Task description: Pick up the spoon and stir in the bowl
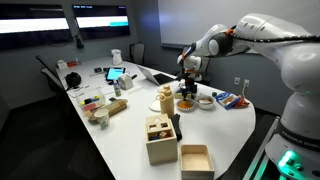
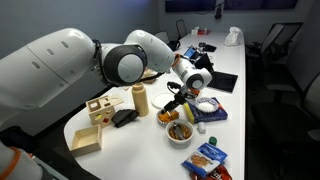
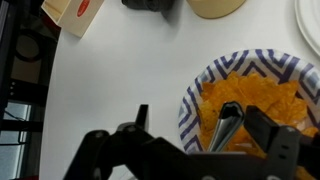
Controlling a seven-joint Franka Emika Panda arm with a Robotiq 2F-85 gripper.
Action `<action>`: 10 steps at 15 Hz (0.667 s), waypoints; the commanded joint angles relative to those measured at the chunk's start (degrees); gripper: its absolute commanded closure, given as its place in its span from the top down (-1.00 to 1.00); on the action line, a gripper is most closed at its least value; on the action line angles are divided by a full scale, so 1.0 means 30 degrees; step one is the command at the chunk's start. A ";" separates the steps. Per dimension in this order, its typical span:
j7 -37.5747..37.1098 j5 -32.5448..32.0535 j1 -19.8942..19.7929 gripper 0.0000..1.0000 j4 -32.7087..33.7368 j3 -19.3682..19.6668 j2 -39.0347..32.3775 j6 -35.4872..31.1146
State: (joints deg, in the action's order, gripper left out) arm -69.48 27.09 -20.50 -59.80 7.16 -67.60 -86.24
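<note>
The spoon's handle stands between my gripper's open fingers, level with both above the bowl's orange contents, so it is time to close on the spoon now.
In the wrist view my gripper (image 3: 200,118) hangs over a bowl with a blue-and-white zigzag rim (image 3: 190,100) and orange contents. A slender metal spoon (image 3: 227,125) stands in the bowl next to that one, its handle right beside one finger. The other finger is far from it, so the jaws are open. In both exterior views the gripper (image 1: 187,86) (image 2: 177,100) is low over two small bowls side by side. One bowl is darker inside (image 1: 187,103) (image 2: 168,117), the other more orange (image 1: 205,101) (image 2: 180,131). The more orange one is under the jaws.
A beige cylinder (image 2: 140,100), a black object (image 2: 123,117) and open wooden boxes (image 2: 92,125) stand beside the bowls. Snack packets (image 2: 208,157) lie near the table edge. A white plate edge (image 3: 310,20) shows close by. Laptops and clutter fill the far table (image 1: 120,75).
</note>
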 commanded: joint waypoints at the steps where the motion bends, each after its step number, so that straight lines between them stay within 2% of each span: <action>1: -0.0946 -0.0246 -0.0197 0.32 0.1998 -0.0024 -0.1077 0.0892; 5: -0.1165 -0.0341 -0.0173 -0.34 0.2072 -0.0019 -0.1090 0.0724; 9: -0.1142 -0.0408 -0.0218 -0.92 0.2201 -0.0057 -0.1160 0.0692; 10: -0.1137 -0.0430 -0.0232 -1.00 0.2212 -0.0052 -0.1140 0.0700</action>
State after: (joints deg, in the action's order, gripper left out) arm -71.08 26.46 -20.65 -58.67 7.21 -68.22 -86.21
